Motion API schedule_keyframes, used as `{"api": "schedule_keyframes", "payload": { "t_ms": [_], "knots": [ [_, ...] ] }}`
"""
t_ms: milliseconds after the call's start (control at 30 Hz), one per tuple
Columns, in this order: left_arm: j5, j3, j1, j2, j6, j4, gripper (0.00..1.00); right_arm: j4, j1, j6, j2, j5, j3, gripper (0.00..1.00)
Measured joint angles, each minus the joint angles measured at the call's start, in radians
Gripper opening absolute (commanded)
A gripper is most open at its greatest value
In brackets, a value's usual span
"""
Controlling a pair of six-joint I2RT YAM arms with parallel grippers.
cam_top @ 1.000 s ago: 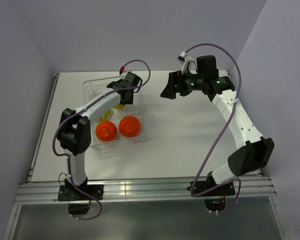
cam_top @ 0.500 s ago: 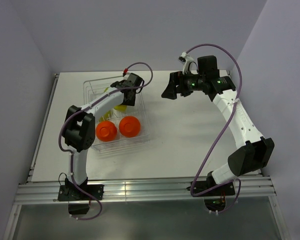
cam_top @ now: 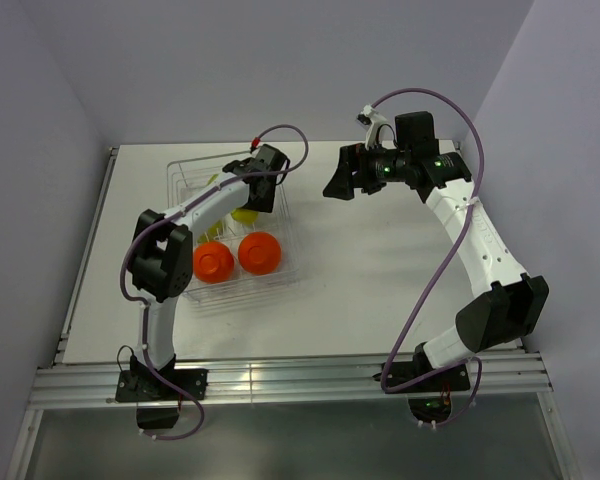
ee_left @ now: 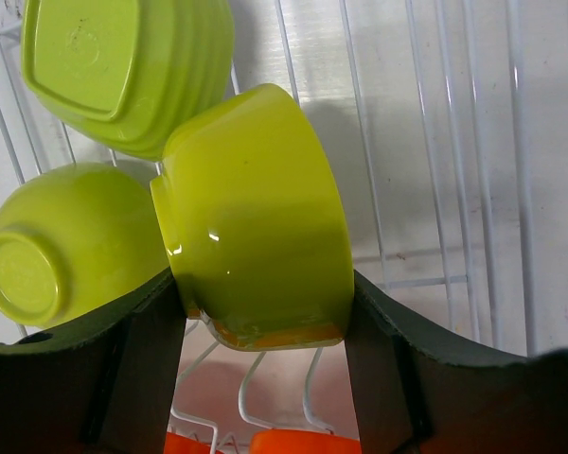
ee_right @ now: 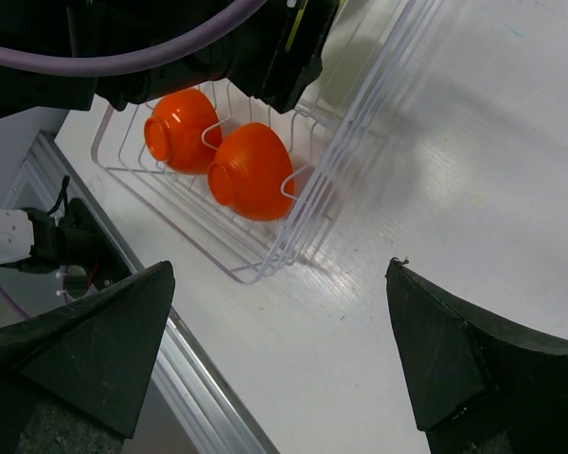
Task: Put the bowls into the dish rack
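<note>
The lime green bowl is over free wires in the rack and would land beside the other two, so the robot's left gripper needs to open.
The wire dish rack (cam_top: 179,180) stands at the back left of the table. Two orange-red bowls (cam_top: 212,262) (cam_top: 259,253) lie in its near end, also seen in the right wrist view (ee_right: 251,170). My left gripper (cam_top: 254,198) reaches into the rack and is shut on a lime green bowl (ee_left: 256,218), held on its side between both fingers. Two more lime green bowls (ee_left: 123,66) (ee_left: 66,236) rest on the rack wires beside it. My right gripper (cam_top: 340,181) is open and empty, hovering over bare table right of the rack (ee_right: 293,236). No white bowl shows.
The white table (cam_top: 380,280) ends at a metal rail (cam_top: 280,378) along the near edge. Grey walls close in the back and both sides. My left arm's forearm (cam_top: 195,210) lies across the rack.
My left gripper has shifted slightly to the right and a touch to the front over the rack with the green bowl, and its elbow has swung right. The right arm has barely moved.
</note>
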Motion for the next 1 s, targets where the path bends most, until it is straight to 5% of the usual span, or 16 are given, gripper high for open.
{"api": "schedule_keyframes", "payload": {
  "t_ms": [100, 600, 633, 1000],
  "knots": [
    [0.011, 0.003, 0.0, 0.0, 0.01, -0.006, 0.51, 0.0, 0.0, 0.0, 0.0, -0.002, 0.0, 1.0],
    [0.087, 0.003, 0.011, 0.0, 0.023, -0.013, 0.73, -0.014, 0.0, 0.0, 0.006, -0.009, 0.0, 1.0],
    [0.099, 0.004, 0.011, 0.0, 0.024, -0.014, 0.82, -0.015, 0.0, 0.0, 0.006, -0.009, 0.0, 1.0],
    [0.185, 0.014, 0.002, -0.003, 0.031, 0.009, 0.86, -0.015, -0.001, 0.0, 0.006, -0.009, 0.0, 1.0]
  ]
}}
